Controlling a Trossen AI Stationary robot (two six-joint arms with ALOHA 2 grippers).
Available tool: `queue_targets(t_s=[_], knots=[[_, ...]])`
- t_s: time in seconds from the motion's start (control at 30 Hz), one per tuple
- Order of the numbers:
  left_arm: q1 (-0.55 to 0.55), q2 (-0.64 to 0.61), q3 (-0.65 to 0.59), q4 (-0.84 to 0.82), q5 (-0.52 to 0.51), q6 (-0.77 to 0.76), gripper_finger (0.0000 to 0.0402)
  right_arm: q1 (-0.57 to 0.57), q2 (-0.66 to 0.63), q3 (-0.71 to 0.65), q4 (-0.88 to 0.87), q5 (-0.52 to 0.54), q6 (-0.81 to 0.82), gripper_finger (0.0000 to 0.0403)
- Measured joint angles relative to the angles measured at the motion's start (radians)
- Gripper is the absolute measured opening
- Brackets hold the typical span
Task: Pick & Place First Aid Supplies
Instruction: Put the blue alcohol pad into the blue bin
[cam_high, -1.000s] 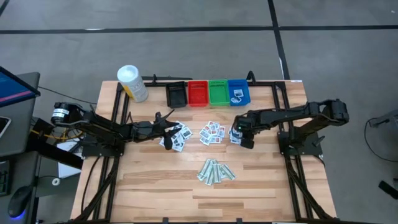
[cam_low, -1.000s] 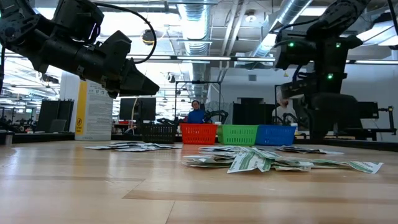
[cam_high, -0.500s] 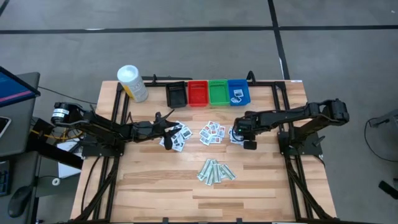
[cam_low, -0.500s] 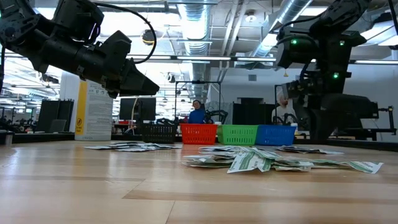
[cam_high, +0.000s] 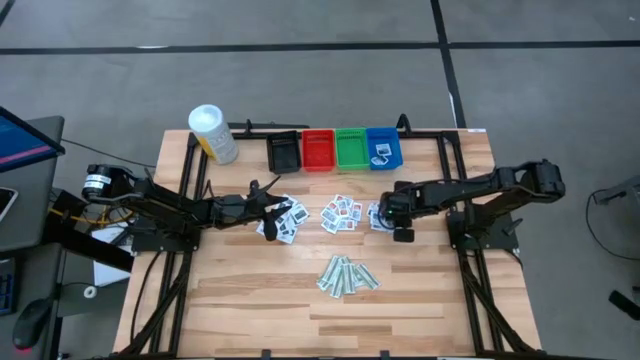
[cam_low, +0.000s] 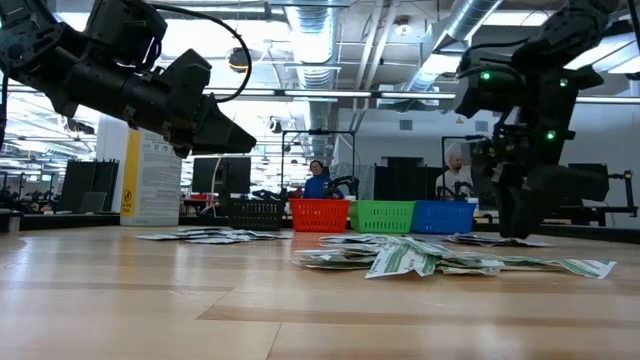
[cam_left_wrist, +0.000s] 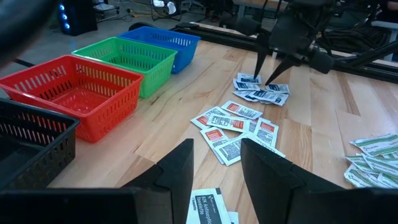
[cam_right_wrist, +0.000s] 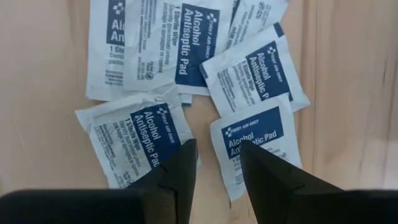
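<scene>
My right gripper will next grab the blue-print packet by its edge (cam_right_wrist: 219, 144) beside the blue label. Then it will sort the packet into the blue bin.
Blue-print white packets (cam_right_wrist: 186, 56) lie flat in a loose cluster right of the table's middle (cam_high: 377, 215). My right gripper (cam_right_wrist: 214, 158) is open and points down right over them, one finger above each of two packets; the left wrist view shows it (cam_left_wrist: 263, 78) low over the cluster (cam_left_wrist: 264, 94). Red-print packets (cam_high: 342, 213) lie at the middle, dark-print ones (cam_high: 283, 220) to their left, pale-green strips (cam_high: 347, 275) nearer the near edge. My left gripper (cam_left_wrist: 217, 174) is open and hovers over the dark-print packets (cam_left_wrist: 211, 208). My right gripper comes from above, pointing down, with one finger (cam_right_wrist: 180, 165) over the corner of one blue-print packet (cam_right_wrist: 140, 140) and the other over its neighbour (cam_right_wrist: 255, 140). Whether the tips touch the paper I cannot tell.
Black (cam_high: 284, 152), red (cam_high: 318, 150), green (cam_high: 352, 148) and blue (cam_high: 384, 148) bins stand in a row at the far edge; a packet lies in the blue one. A white canister (cam_high: 212, 133) stands at the far left corner. Bare wood lies along the near edge.
My right gripper has come down toward the blue-print packets and shifted a little toward the table's right and near edge. The packets have stayed where they were.
</scene>
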Motion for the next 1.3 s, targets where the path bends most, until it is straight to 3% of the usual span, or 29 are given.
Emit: queue_targets(t_s=[0.27,0.7,1.03,1.3], knots=[[0.000,0.000,0.000,0.000,0.000,0.000,0.0134,-0.042,0.002,-0.008,0.007,-0.010,0.025,0.0109],[0.000,0.000,0.000,0.000,0.000,0.000,0.0134,-0.089,0.003,-0.010,0.004,-0.059,0.025,0.0006],[0.000,0.000,0.000,0.001,0.000,0.000,0.0134,-0.089,0.004,-0.007,0.000,-0.071,0.000,0.0002],[0.000,0.000,0.000,0.001,0.000,0.000,0.0134,-0.083,0.010,0.072,-0.027,-0.029,0.026,0.0001]])
